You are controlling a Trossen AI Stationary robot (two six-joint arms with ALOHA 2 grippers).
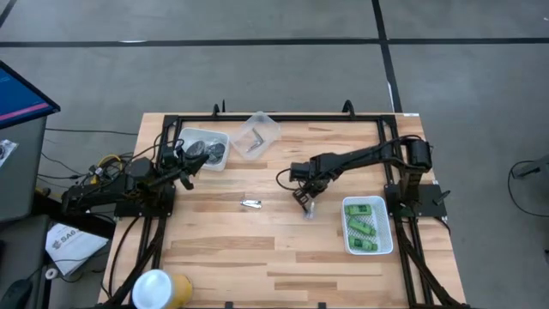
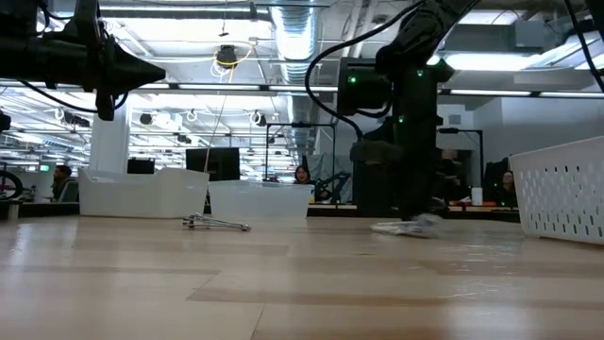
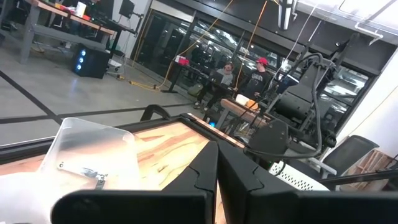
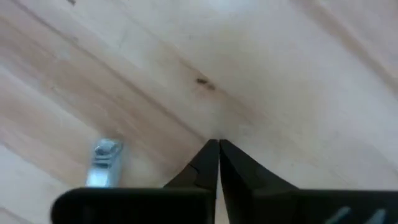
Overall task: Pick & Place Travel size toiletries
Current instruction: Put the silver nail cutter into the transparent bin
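Observation:
The right gripper is closed next to the silver nail clipper (image 1: 310, 210) (image 4: 106, 164). It needs to open next, then move over the clipper and close on the clipper's body.
Three green bottles (image 1: 364, 225) lie in the white mesh basket (image 1: 388, 249) near the table's right edge. Dark grey jars (image 1: 206, 151) sit in a white tub (image 1: 225, 137) at the far left. Silver tools (image 1: 250, 144) lie in the clear tub (image 1: 268, 126); the left wrist view shows them as tools (image 3: 93, 175). One silver tool (image 1: 250, 203) lies on the bare wood mid-table, another (image 1: 309, 211) (image 4: 104, 163) just beside my right gripper (image 1: 303, 196) (image 4: 217, 144), which is shut and points down at the table. My left gripper (image 1: 187, 163) (image 3: 217, 149) is shut, raised by the jar tub. My right gripper points its shut fingertips (image 4: 208, 155) down at the wood right next to the small silver tool (image 4: 104, 163). Nothing is between the fingers. I cannot tell whether they touch the tool or the table.
A yellow and white roll (image 1: 161, 290) sits at the table's near left corner. Black frame rails (image 1: 283, 118) run along the far edge and down both sides. Bare wood (image 1: 257, 257) stretches across the near half. People sit in the room beyond (image 3: 258, 71).

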